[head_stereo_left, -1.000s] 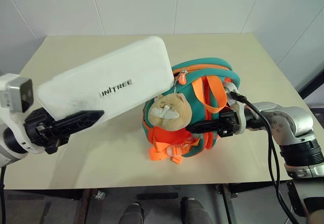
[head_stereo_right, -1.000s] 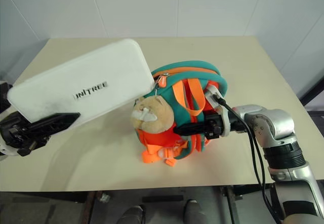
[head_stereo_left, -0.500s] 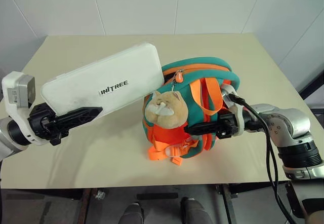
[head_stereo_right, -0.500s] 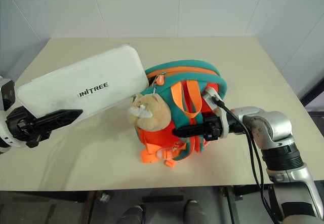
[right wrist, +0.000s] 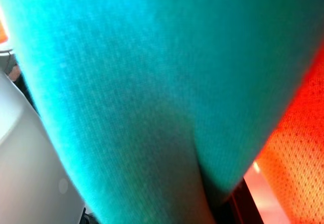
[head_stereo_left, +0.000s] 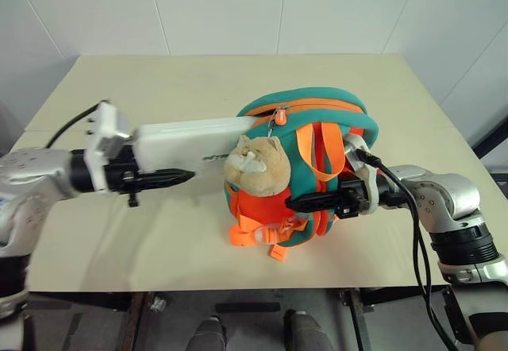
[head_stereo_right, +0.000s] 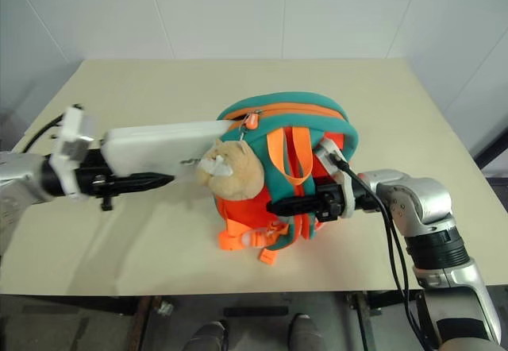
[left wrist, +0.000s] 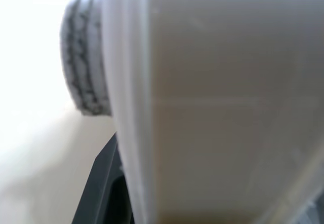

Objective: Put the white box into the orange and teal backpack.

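My left gripper holds the white box's body (head_stereo_left: 186, 139) outside the backpack's zipped opening (head_stereo_left: 262, 113), so it's too early to let go. It needs to keep holding it and move about 11 cm across, toward the backpack, until the box's body is in the backpack.
The orange and teal backpack (head_stereo_left: 317, 121) stands upright on the table, right of the middle, with a tan plush cat (head_stereo_left: 255, 163) on its front. My right gripper (head_stereo_left: 295, 203) reaches in from the right and is shut on the backpack's teal fabric (right wrist: 152, 82). My left gripper (head_stereo_left: 184, 170) is shut on the white box (head_stereo_left: 186, 144), with one black finger (left wrist: 101, 183) showing under it. The box lies nearly level and points right. Its far end meets the backpack beside the zip pull (head_stereo_left: 279, 117) and is inside the open zip.
The tan table (head_stereo_left: 159, 81) has bare room on the left and behind the backpack. Its front edge runs close below both arms. A white tiled wall stands behind. A black cable (head_stereo_left: 417, 232) loops off my right wrist.
My left arm has rolled the box from broad face up to narrow side up. It has carried the box right, partly into the backpack's top. The right gripper and backpack have stayed put.
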`<state>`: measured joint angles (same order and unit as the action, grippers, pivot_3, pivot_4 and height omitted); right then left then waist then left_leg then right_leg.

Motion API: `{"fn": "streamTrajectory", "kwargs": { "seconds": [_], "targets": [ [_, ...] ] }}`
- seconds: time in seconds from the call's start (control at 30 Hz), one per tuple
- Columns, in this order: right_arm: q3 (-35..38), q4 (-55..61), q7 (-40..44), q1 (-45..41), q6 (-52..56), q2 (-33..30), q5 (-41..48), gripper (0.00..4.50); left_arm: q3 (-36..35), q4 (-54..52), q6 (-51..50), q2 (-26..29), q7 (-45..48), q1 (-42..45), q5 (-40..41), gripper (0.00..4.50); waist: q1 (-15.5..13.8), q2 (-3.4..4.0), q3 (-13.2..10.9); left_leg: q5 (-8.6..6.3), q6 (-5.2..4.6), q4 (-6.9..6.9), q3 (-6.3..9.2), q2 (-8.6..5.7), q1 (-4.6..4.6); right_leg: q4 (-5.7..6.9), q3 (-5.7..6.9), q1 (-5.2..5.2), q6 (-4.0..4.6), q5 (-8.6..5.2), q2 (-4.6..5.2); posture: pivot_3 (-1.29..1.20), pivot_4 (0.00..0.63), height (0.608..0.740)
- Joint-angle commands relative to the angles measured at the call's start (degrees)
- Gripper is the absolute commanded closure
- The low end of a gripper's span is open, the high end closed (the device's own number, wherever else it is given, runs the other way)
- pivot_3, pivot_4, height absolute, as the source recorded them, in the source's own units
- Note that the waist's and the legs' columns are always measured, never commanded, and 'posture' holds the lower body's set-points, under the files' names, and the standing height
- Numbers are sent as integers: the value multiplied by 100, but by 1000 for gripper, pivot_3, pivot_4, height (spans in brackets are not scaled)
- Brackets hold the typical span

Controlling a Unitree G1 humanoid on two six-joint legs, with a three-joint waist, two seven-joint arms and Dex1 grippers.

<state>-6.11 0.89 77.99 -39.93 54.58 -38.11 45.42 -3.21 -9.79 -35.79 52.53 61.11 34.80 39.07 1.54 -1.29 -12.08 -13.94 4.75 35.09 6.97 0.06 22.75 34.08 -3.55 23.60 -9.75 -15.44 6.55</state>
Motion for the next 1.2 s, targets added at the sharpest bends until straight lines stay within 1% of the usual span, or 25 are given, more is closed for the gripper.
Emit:
{"fn": "streamTrajectory", "kwargs": {
  "seconds": [0.03,0.1,0.2,0.27,0.33,0.43,0.5,0.53,0.63,0.67,0.7,0.77,0.8,0.83,0.93,1.03,1.2],
  "targets": [
    [48,149,-12,-9,-85,72,18,4484,970,148,-285,-416,42,922,-563,3035,4,0,0,0,0,0,0,-1,1,0,0,1,-1,0,0,0,150,740],
    [35,155,-11,-10,-102,91,-2,4484,1409,320,-424,-765,171,1418,-735,3035,7,0,0,0,-1,1,0,-1,3,2,0,3,-3,-1,-1,0,150,740],
    [29,167,-29,-7,-138,122,-19,4484,1802,691,-490,-1370,342,2026,-894,3035,8,0,-1,0,-1,1,0,-1,8,3,0,7,-7,-4,-1,0,150,740],
    [44,187,-71,-3,-145,153,-16,4484,1870,919,-463,-1628,373,2222,-1034,3035,10,0,-1,0,-1,2,3,-2,12,2,0,9,-9,-5,-1,0,150,740],
    [90,260,-145,51,-142,177,10,4484,1783,1143,-319,-1919,328,2309,-1113,3035,12,1,-1,0,0,5,3,-2,17,3,0,13,-9,-5,-1,0,150,740],
    [215,415,-222,195,-47,131,122,4484,1699,1174,-336,-2028,249,2310,-1248,3035,0,0,-1,0,0,5,6,-2,21,2,0,15,-11,-6,0,0,150,740],
    [274,519,-253,311,9,82,170,4500,1634,1029,-378,-1973,192,2234,-1328,2320,-6,0,-1,0,0,9,8,-4,25,3,0,15,-11,-6,0,0,150,740],
    [286,558,-269,360,18,64,176,4500,1589,931,-477,-1917,202,2182,-1294,2141,-6,0,-1,0,0,10,9,-5,26,2,0,15,-11,-6,0,0,150,740],
    [335,621,-381,435,56,80,228,4500,1167,674,-292,-1671,227,1846,-1180,1227,19,1,-1,1,1,12,10,-5,28,3,0,15,-12,-5,1,0,150,740],
    [350,628,-413,444,73,92,252,4500,994,627,-198,-1626,285,1768,-1095,1018,42,1,-1,1,1,12,10,-5,25,7,0,16,-12,-5,0,0,150,740],
    [360,635,-435,450,86,99,270,4500,887,597,-151,-1608,333,1725,-1036,653,45,1,-1,1,2,12,8,-4,22,13,0,18,-11,-6,0,0,150,740],
    [318,646,-405,486,109,65,265,4500,630,506,58,-1310,705,1632,-927,187,36,1,-1,6,3,12,10,-3,22,24,0,23,-9,-7,0,0,150,740],
    [300,648,-391,499,109,52,258,4500,560,487,140,-1210,818,1605,-904,68,43,1,-1,9,2,12,10,-3,22,28,0,24,-9,-7,-1,0,150,740],
    [294,654,-382,509,111,40,257,4500,520,474,191,-1151,882,1589,-887,68,42,1,-1,10,2,12,9,-3,20,33,0,25,-8,-7,-1,0,150,740],
    [263,484,-349,400,45,68,185,4500,154,545,354,-688,1222,1440,-803,68,26,1,-1,12,2,13,9,-4,19,35,0,24,-7,-7,0,0,150,740],
    [230,382,-322,332,-15,90,132,4500,-138,424,324,-464,1269,1312,-654,68,17,1,-1,12,2,13,10,-4,18,35,0,23,-7,-7,0,0,150,740],
    [157,270,-251,289,-119,107,28,4500,-736,-384,-548,-396,832,1098,254,68,10,0,-2,11,1,13,15,-4,23,34,0,23,-7,-7,0,0,150,740]
  ]
}}
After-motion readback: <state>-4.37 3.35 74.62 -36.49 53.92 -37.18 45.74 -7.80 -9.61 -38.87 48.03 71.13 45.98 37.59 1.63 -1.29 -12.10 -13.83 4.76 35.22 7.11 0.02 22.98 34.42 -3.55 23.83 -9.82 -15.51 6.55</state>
